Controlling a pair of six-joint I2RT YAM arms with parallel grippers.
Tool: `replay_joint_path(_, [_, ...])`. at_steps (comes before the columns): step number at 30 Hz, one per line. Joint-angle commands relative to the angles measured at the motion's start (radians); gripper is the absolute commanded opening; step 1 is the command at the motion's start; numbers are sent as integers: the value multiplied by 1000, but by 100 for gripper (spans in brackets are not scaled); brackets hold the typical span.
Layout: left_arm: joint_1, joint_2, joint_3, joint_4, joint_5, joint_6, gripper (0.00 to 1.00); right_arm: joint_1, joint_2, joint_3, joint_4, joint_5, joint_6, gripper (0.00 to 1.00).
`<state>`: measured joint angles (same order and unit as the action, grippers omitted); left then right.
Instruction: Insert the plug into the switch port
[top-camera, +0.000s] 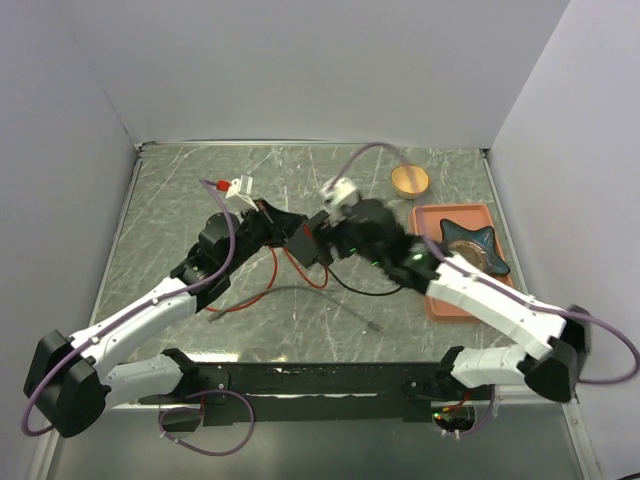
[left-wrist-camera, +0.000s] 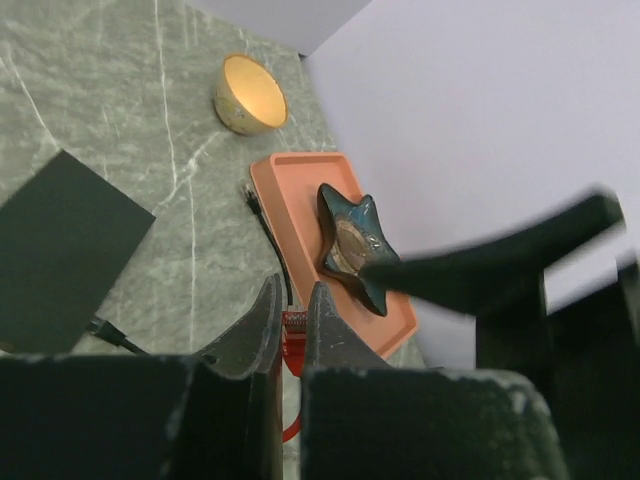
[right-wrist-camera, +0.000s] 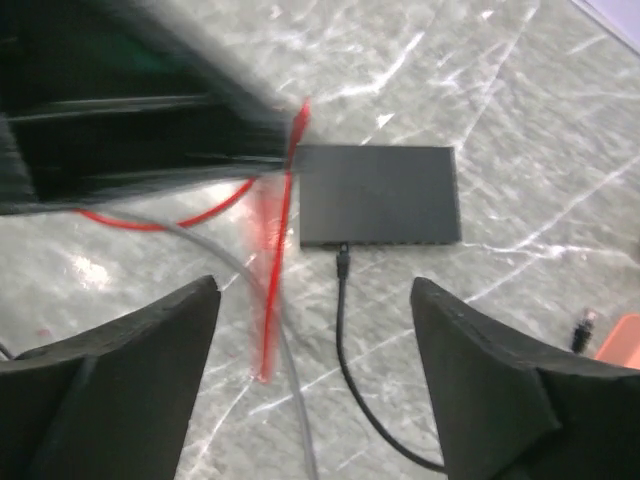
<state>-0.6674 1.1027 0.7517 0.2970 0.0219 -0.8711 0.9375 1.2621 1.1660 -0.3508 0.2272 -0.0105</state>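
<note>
The right gripper grabs the red plug's cable end next, leaving the plug's tip free, to insert the plug into the switch port.
The flat black switch box (right-wrist-camera: 380, 195) lies on the marble table; it also shows in the top view (top-camera: 302, 248) and the left wrist view (left-wrist-camera: 60, 250). Its ports run along the edge facing my right gripper, and a black cable (right-wrist-camera: 343, 300) is plugged into one. My left gripper (left-wrist-camera: 295, 290) is shut on the red plug (left-wrist-camera: 293, 328) and holds it above the table next to the box (top-camera: 290, 222). The red cable (right-wrist-camera: 280, 230) hangs blurred from it. My right gripper (right-wrist-camera: 315, 290) is open and empty, hovering high above the table (top-camera: 318, 232).
An orange tray (left-wrist-camera: 290, 190) holding a dark star-shaped dish (left-wrist-camera: 355, 245) stands at the right (top-camera: 440, 290). A yellow bowl (top-camera: 409, 180) sits behind it. A grey cable (right-wrist-camera: 295, 400) and red cable loops (top-camera: 270, 280) lie in front of the box.
</note>
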Motion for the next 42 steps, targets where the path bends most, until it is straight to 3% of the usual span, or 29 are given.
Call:
replay_joint_path(1, [-1,-92,-11,45,-7,124,1,-198,-179,-49,113,-424,49,93])
replay_joint_path(7, [2,-156,-92,214,165,176,1,-315,-216,-68,176,-901,75,92])
replay_joint_path(12, [2,-188,-156,431,312,136,1,-321,-184,-94,283,-1097,178,85])
replay_joint_path(13, [2,-194,-167,456,325,130,1,-318,-172,-97,308,-1120,190,78])
replay_joint_path(18, [2,-231,-172,475,360,133,1,-319,-132,-103,348,-1143,259,63])
replay_joint_path(37, [2,-204,-166,519,406,116,1,-322,-81,-138,535,-1197,397,37])
replay_joint_path(40, [2,-205,-173,531,400,107,1,-322,-79,-138,541,-1195,405,28])
replay_joint_path(42, [2,-204,-170,525,403,110,1,-322,-79,-140,541,-1186,408,15])
